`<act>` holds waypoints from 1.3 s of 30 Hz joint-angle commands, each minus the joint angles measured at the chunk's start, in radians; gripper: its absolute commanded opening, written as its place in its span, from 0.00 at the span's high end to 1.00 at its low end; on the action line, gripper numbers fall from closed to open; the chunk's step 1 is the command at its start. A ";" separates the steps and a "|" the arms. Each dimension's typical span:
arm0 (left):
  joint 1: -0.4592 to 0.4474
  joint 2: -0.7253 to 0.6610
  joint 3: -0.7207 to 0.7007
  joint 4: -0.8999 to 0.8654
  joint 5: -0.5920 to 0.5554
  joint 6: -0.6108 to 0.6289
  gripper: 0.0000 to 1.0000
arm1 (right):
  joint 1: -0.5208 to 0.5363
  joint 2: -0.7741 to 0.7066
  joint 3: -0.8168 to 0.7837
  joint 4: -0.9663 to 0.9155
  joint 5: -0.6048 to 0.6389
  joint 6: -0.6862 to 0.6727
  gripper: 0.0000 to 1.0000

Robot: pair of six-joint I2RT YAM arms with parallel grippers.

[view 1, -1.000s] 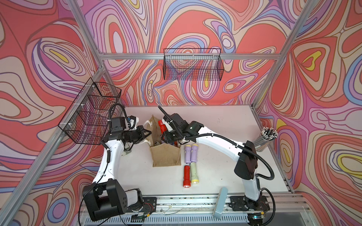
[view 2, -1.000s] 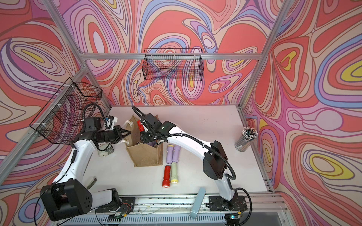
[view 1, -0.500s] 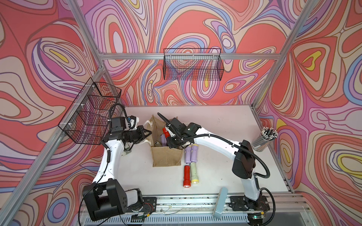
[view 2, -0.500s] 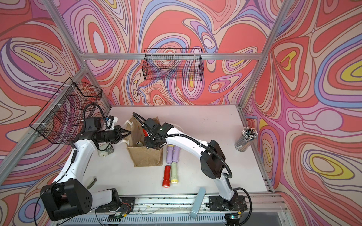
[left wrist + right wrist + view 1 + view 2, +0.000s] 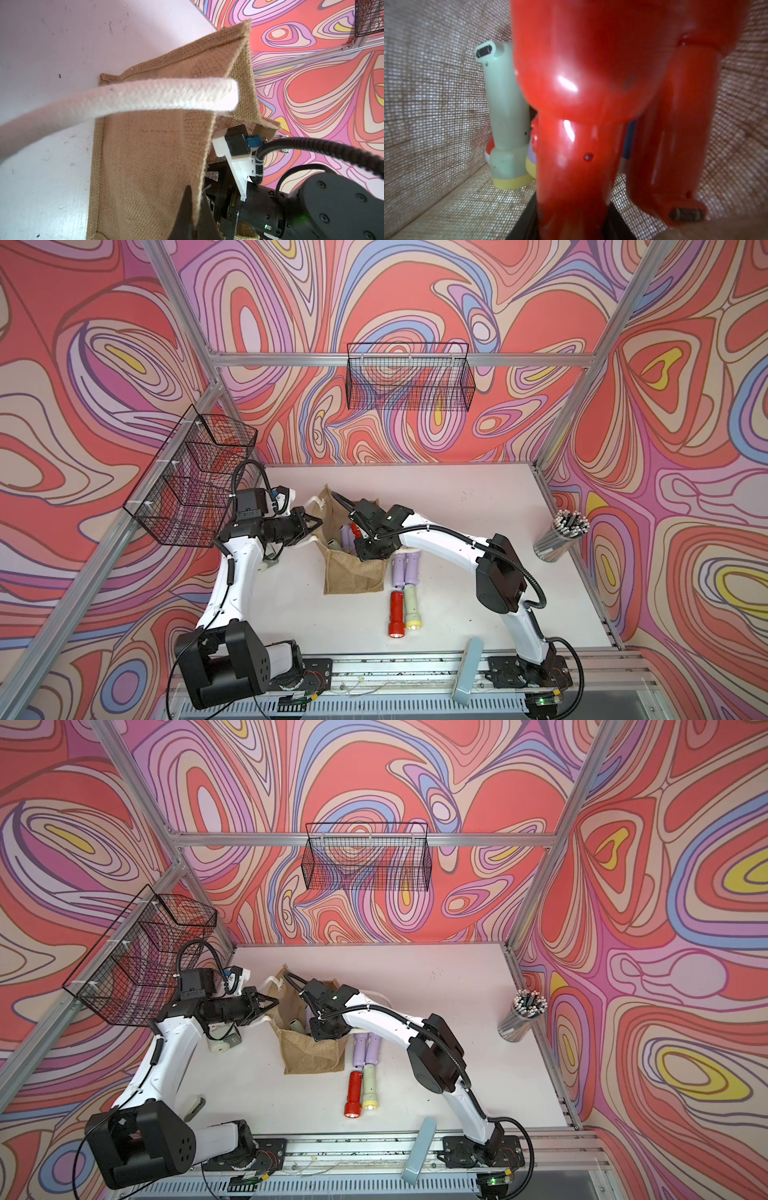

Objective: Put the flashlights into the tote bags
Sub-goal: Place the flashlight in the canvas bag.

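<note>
The body of the red flashlight hangs down between the burlap sides of the bag, so it would rest inside the bag if the robot's right gripper opened now.
The tan burlap tote bag (image 5: 353, 576) (image 5: 311, 1056) stands open mid-table. My left gripper (image 5: 318, 524) (image 5: 192, 209) is shut on its left rim, with the white rope handle (image 5: 145, 99) above it. My right gripper (image 5: 362, 545) (image 5: 572, 224) reaches down inside the bag, shut on a red flashlight (image 5: 571, 145). Beside it in the bag stand a pale green flashlight (image 5: 506, 124) and another red one (image 5: 675, 145). On the table right of the bag lie two lilac flashlights (image 5: 400, 570) (image 5: 412, 568), a red one (image 5: 396, 614) and a pale green one (image 5: 411, 608).
A clear cup of grey rods (image 5: 561, 535) stands at the right edge. Black wire baskets hang on the back wall (image 5: 409, 381) and the left wall (image 5: 195, 481). A grey-blue flat piece (image 5: 467, 670) leans on the front rail.
My right gripper has gone down into the bag with the red flashlight. The left gripper has kept its hold on the rim and has not moved.
</note>
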 commanded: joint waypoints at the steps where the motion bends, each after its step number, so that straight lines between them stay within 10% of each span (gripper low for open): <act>1: 0.000 0.005 0.005 -0.012 0.002 0.010 1.00 | -0.011 0.046 0.018 -0.081 0.025 -0.007 0.69; 10: 0.000 0.007 0.005 -0.011 0.001 0.008 1.00 | -0.011 0.019 0.072 -0.089 0.035 -0.032 0.33; 26: 0.000 -0.001 0.000 -0.007 -0.001 0.001 1.00 | -0.010 -0.170 0.137 -0.001 0.178 -0.116 0.32; 39: 0.000 -0.018 0.003 -0.021 -0.016 0.012 1.00 | -0.012 -0.524 -0.125 0.076 0.374 -0.104 0.31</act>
